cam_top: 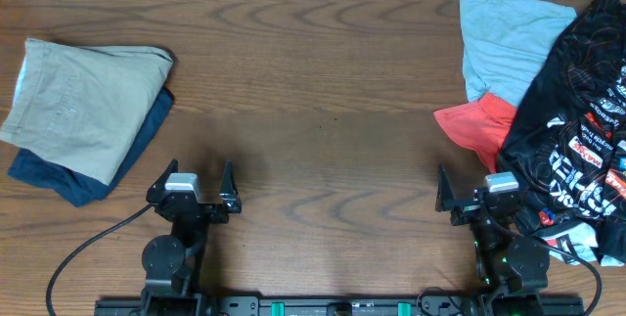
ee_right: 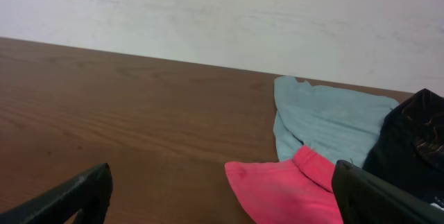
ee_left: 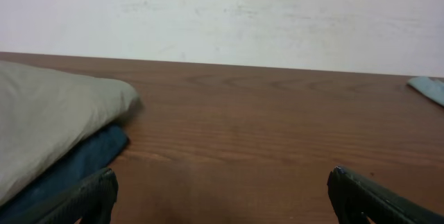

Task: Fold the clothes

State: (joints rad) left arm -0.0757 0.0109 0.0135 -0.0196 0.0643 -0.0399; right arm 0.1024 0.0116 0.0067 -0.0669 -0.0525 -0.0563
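Note:
My right gripper grips the black jersey [cam_top: 572,130] by its dark edge [cam_top: 521,133] beside the red garment next, to draw the jersey onto bare wood for folding.
The clothes, a crumpled black jersey [cam_top: 572,130] with orange lines and white and orange logos, lie in a heap at the table's right edge; the right wrist view shows only its dark edge [ee_right: 409,134]. My right gripper [cam_top: 472,181] [ee_right: 222,175] stands open just left of the heap, with nothing between its fingers. My left gripper [cam_top: 199,169] [ee_left: 222,180] is open too, low over bare wood at the front left, far from the jersey.
A folded beige garment [cam_top: 83,106] [ee_left: 48,120] rests on a navy one [cam_top: 88,174] [ee_left: 76,165] at the left. A light blue garment [cam_top: 509,42] [ee_right: 326,123] and a red one [cam_top: 479,125] [ee_right: 284,186] lie partly under the jersey. Cables trail from both arm bases.

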